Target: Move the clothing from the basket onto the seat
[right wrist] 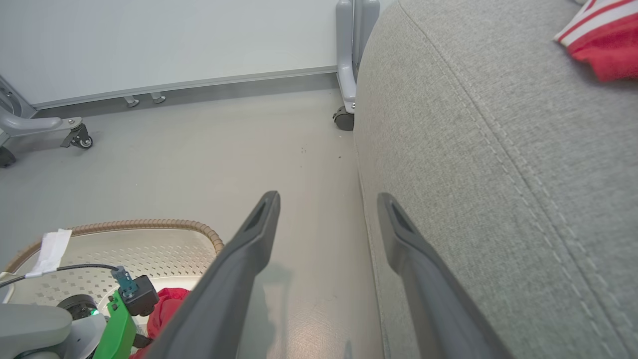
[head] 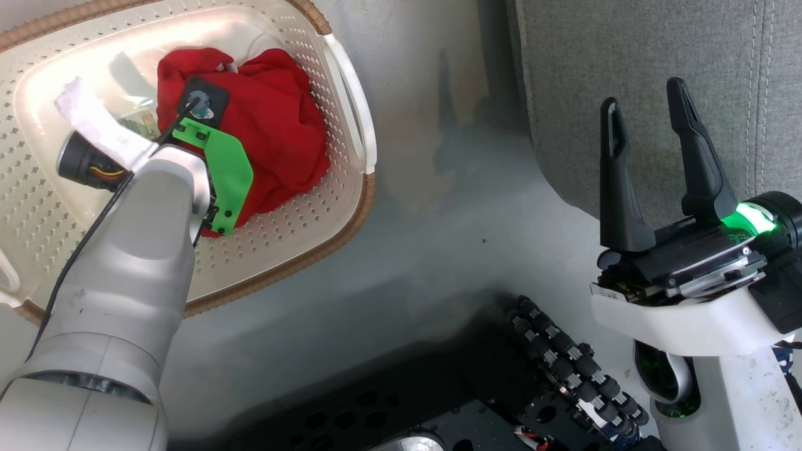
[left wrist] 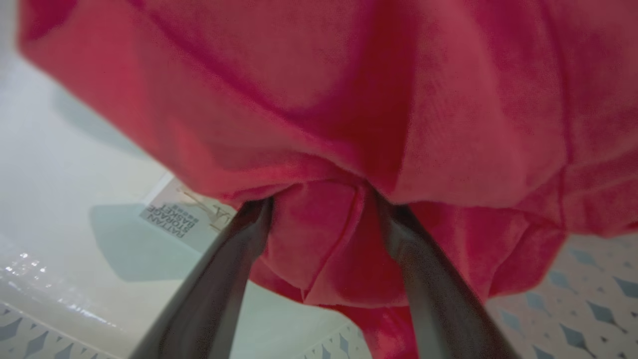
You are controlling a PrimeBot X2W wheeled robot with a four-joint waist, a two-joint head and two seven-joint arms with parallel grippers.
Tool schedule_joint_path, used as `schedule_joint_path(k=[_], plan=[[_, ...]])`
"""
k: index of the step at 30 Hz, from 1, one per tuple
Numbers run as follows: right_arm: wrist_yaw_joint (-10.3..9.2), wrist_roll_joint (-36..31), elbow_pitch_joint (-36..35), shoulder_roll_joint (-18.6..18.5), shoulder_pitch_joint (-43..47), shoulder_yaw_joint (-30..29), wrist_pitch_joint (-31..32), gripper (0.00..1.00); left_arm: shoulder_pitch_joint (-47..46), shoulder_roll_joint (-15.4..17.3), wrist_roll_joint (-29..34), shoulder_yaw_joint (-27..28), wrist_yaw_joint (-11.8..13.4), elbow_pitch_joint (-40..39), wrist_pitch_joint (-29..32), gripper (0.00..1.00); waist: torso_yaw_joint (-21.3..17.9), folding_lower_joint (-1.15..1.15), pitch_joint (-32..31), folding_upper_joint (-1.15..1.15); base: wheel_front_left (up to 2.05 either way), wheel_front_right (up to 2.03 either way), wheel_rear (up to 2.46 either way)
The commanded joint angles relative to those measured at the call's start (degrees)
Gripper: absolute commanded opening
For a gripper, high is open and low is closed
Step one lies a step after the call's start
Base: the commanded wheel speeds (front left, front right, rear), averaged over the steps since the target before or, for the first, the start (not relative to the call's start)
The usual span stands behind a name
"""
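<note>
Next, my left gripper picks up the red shirt by its bunched fold (left wrist: 323,227). Then the shirt goes from the basket onto the seat.
The plain red shirt (head: 276,125) lies bunched in the cream perforated basket (head: 301,263) on the floor. My left gripper (left wrist: 324,199) points down into it, open, both fingers (left wrist: 234,259) astride a fold of the red shirt (left wrist: 349,99); the tips are buried in cloth. The basket's label (left wrist: 172,224) shows on its bottom. The striped red jersey (right wrist: 603,40) rests on the grey seat (right wrist: 498,149). My right gripper (head: 645,100) is open and holds nothing, by the seat's (head: 658,50) edge above the floor.
Grey floor (head: 407,219) separates the basket from the seat. My black base with its roller wheel (head: 564,357) is at the bottom. A grey caster leg (right wrist: 344,117) stands against the seat's far end, with a white panel (right wrist: 174,40) beyond.
</note>
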Motion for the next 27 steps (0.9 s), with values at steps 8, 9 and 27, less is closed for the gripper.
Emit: schedule_joint_path(k=[8, 9, 27], plan=[[-0.10, -0.12, 0.02, 0.07, 0.17, 0.27, -0.19, 1.00, 1.11, -1.12, -2.07, -3.38, -0.76, 0.03, 5.44, 1.00, -0.06, 0.00, 0.02, 0.00, 0.00, 0.00, 0.00], [-0.10, -0.12, 0.06, 0.08, 0.15, 0.24, -0.19, 1.00, 1.24, -1.12, -2.51, -3.91, -0.76, 0.03, 6.01, 1.00, -0.07, 0.00, -0.01, 0.00, 0.00, 0.00, 0.00], [-0.10, -0.20, 1.21, 0.07, -3.78, 0.28, -0.19, 1.00, 0.40, 1.32, -10.52, -7.77, -0.75, -0.01, 3.27, 0.00, -0.39, 0.00, -2.37, 0.00, 0.00, 0.00, 0.00]])
